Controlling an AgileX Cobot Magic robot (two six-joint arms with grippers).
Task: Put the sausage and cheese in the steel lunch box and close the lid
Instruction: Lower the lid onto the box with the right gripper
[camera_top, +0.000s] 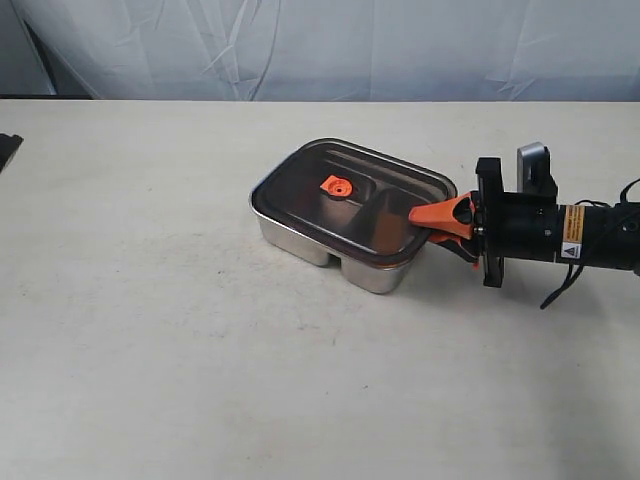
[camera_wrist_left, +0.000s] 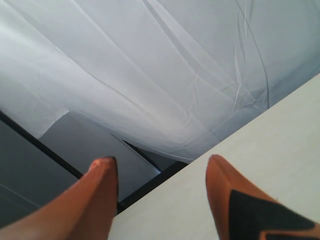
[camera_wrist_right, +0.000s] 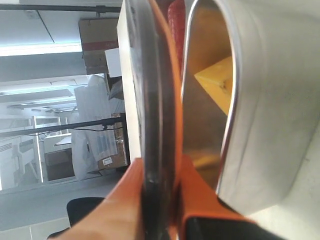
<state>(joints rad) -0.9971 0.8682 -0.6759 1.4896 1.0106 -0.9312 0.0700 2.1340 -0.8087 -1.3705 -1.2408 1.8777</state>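
Note:
The dark lid (camera_top: 300, 190) is lying over the rim of the steel lunch box (camera_top: 300, 238). My right gripper will open.
The steel lunch box (camera_top: 300, 238) sits mid-table with the dark translucent lid (camera_top: 375, 190) lying over it, orange valve (camera_top: 336, 186) on top. My right gripper (camera_top: 436, 223) is shut on the lid's near-right edge. In the right wrist view the orange fingers (camera_wrist_right: 200, 192) clamp the lid (camera_wrist_right: 152, 100) edge-on beside the box wall (camera_wrist_right: 272, 110). Through the gap show the yellow cheese (camera_wrist_right: 217, 80) and a bit of the red sausage (camera_wrist_right: 176, 15) inside the box. My left gripper (camera_wrist_left: 162, 172) is open, empty, pointing at the table edge and curtain; a dark part of it shows at the far left edge of the exterior view.
A white curtain (camera_top: 330, 45) hangs behind the far table edge. A dark part of my left gripper shows at the far left edge. Bare tabletop (camera_top: 180, 350) spreads left of and in front of the box.

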